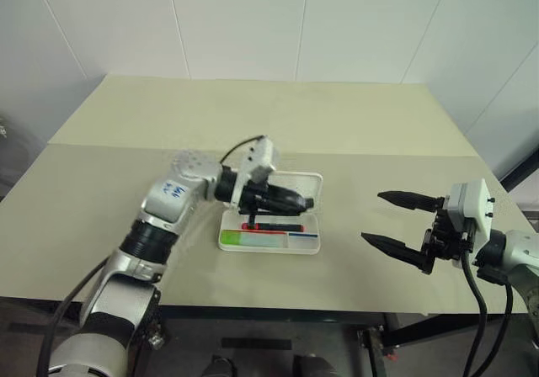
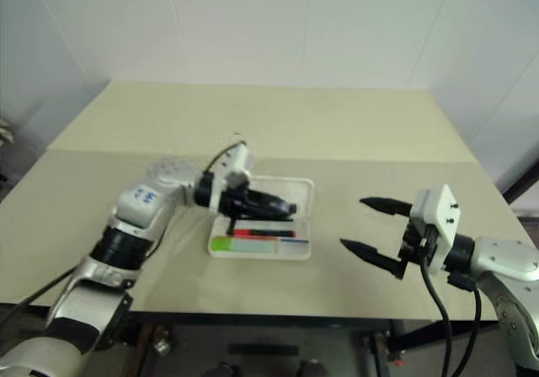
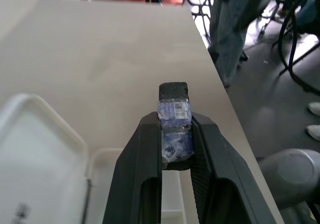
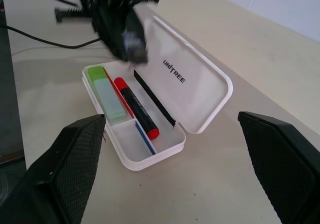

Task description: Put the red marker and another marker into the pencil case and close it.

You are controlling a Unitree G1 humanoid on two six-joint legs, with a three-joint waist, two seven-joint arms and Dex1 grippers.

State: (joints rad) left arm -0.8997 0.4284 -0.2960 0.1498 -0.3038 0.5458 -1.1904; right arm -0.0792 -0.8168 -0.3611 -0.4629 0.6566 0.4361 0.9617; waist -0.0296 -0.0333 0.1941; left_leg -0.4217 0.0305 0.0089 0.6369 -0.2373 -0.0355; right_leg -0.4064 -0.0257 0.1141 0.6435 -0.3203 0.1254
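Note:
I should keep my left gripper closed on the blue-wrapped block [image 1: 309,203] and lower it about 6 cm first, then let go in the tray's small section [image 1: 303,241]. The block is still too high, so it would drop instead of being set down if I opened now.
The white pencil case [image 1: 313,248] lies open near the table's front edge, its lid [image 4: 197,86] folded back flat. Inside, the red marker [image 4: 136,108] lies beside a wide, flat block with a green end [image 4: 106,91]. My left gripper [image 1: 308,200] hovers over the lid side of the case, pointing right, shut on a small blue-wrapped block [image 3: 174,115] with a black end. My right gripper [image 1: 371,216] hangs to the right of the case, clear of it, with its jaws wide apart and nothing between them.
Thin red and blue strips [image 4: 145,135] also run along the dividers in the case tray. The table's edge [image 3: 220,89] runs just beyond the held block, with a person's legs [image 3: 231,31] standing past it. Bare tabletop [image 1: 253,116] stretches behind the case.

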